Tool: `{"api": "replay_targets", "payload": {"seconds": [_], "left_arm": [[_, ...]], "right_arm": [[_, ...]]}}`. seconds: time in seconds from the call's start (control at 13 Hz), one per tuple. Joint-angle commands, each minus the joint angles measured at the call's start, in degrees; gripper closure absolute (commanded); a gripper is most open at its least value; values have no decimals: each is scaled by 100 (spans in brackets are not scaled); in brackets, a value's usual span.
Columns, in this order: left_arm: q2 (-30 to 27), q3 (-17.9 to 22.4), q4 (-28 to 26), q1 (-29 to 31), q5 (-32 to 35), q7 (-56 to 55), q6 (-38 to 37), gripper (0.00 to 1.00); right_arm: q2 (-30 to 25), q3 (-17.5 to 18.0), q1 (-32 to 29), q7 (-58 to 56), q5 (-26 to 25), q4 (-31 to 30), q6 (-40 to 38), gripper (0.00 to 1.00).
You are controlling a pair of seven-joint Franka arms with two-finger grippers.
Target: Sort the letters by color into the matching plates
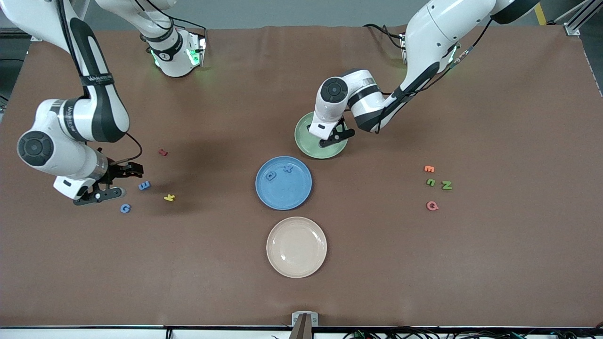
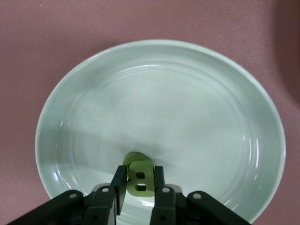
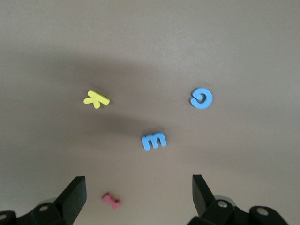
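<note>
The green letter B (image 2: 140, 176) is low inside the pale green plate's rim, so my left gripper needs to let go of the letter.
My left gripper (image 1: 335, 136) hangs low over the pale green plate (image 1: 304, 141), shut on a green letter B (image 2: 139, 174) just above the plate's floor (image 2: 187, 108). The blue plate (image 1: 297, 197) holds two blue letters (image 1: 270, 176) (image 1: 288, 168). My right gripper (image 1: 115, 182) stands open over the table at the right arm's end, nothing between its fingers. Below it lie a blue letter (image 3: 154, 140), a blue G (image 3: 201, 98), a yellow K (image 3: 96, 99) and a small red letter (image 3: 111, 200).
A cream plate (image 1: 296, 246) sits nearer the front camera than the blue one. Toward the left arm's end lie an orange E (image 1: 428, 168), two green letters (image 1: 430, 182) (image 1: 446, 185) and a pink Q (image 1: 432, 205).
</note>
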Motion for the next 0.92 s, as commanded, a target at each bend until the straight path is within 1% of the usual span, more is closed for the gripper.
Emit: {"api": "replay_targets", "payload": {"seconds": [0.0,0.08,0.15,0.31,0.54,0.61,0.84], "left_arm": [[64,28,82,-54,131,-133,-7,37],[64,28,82,-54,131,-168,-16,9],[56,28,82,-54,131,-282,-25,0],[21,28,82,-54,140,-309,-43,0],[-207,10,91,24,140,-318,-209,0],[-356,10,117,68,140,-301,-297,0],[-760,10,275,252,149,-213,-560,0]], "right_arm": [[109,134,-286,-669,-145,-429,859,1],[241,134,-356,-898,-145,-474,1123,2],[347,134,-435,-953,-145,-535,1361,3],[602,143,-541,-1128,-145,-579,1827,10],[708,151,-577,-1191,-136,-632,1908,20],[761,160,-577,-1182,-128,-641,1925,22],[832,178,-586,-1182,-93,-807,2162,22]]}}
